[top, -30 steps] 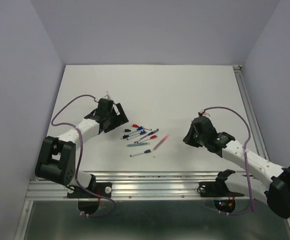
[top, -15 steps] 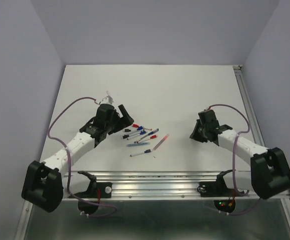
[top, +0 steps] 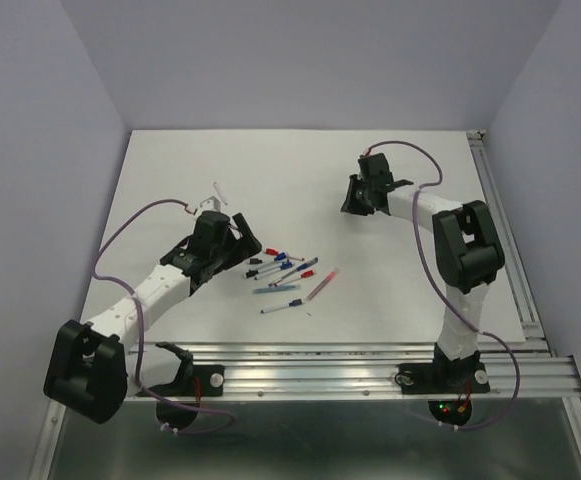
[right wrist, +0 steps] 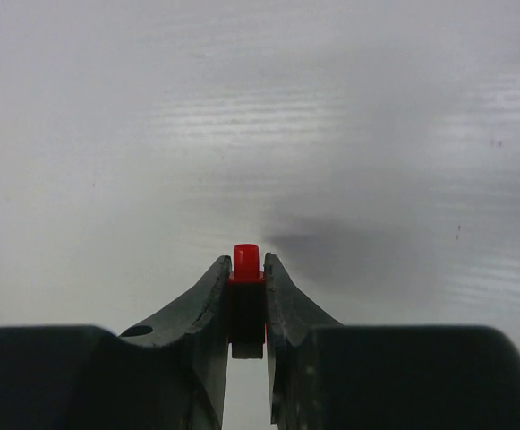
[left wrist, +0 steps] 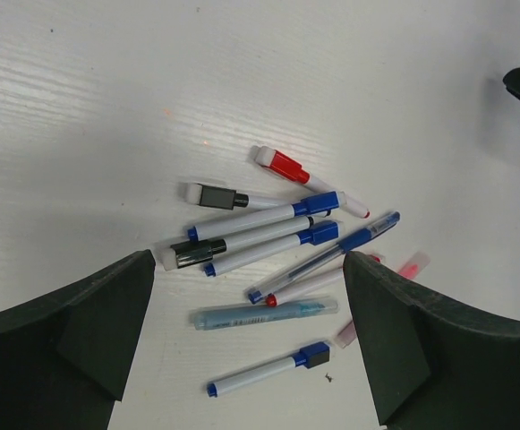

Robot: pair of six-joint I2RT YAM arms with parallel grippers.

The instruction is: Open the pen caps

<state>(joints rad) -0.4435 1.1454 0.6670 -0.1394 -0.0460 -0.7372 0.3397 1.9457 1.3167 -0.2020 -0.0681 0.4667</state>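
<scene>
My right gripper should keep holding the cap and move it about 6 cm outward and about 2 cm down first, then let go. The small red pen cap is above bare table and would fall beside its place if I opened now.
Several slim pens lie in a loose pile on the white table. In the left wrist view I see their caps on: a red cap, blue caps and a black cap. My left gripper hovers open by the pile's far left side, also seen from above. My right gripper is shut on a small red pen cap, which pokes out past its fingertips. It holds the cap above bare table, far right of the pile.
A pale blue translucent tube and a pink translucent pen lie among the pens. A metal rail runs along the table's right edge. The right arm's elbow stands tall at right.
The right arm has swung from the near right to the far middle of the table, still shut. The left gripper has shifted slightly toward the pens and stays open.
</scene>
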